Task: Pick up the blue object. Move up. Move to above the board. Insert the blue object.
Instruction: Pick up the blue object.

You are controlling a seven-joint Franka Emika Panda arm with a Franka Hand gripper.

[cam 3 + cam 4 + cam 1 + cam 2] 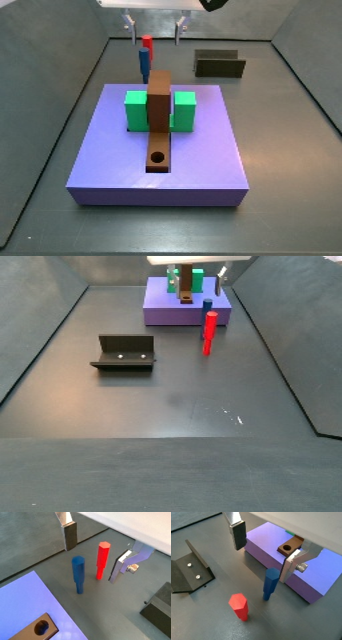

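Observation:
I need to grab the blue peg by its thick head next, so its slim end stays free to go into the board [159, 120].
The blue object [78, 572] is a slim dark blue peg standing upright on the grey floor, close to the purple slab [271, 549]; it also shows in a side view [142, 66]. A red peg [102, 559] stands upright just beyond it. The board [159, 120], a long brown plank, lies on the slab, and its hole end [290, 546] shows in a wrist view. My gripper [91, 564] hangs open above the two pegs with nothing between its fingers [237, 535]. The blue peg stands below the gap, nearer one finger.
A green block [138, 110] straddles the board on the slab. The fixture [124, 353] stands on the floor away from the slab, also seen in a wrist view [191, 569]. Dark walls enclose the floor on all sides.

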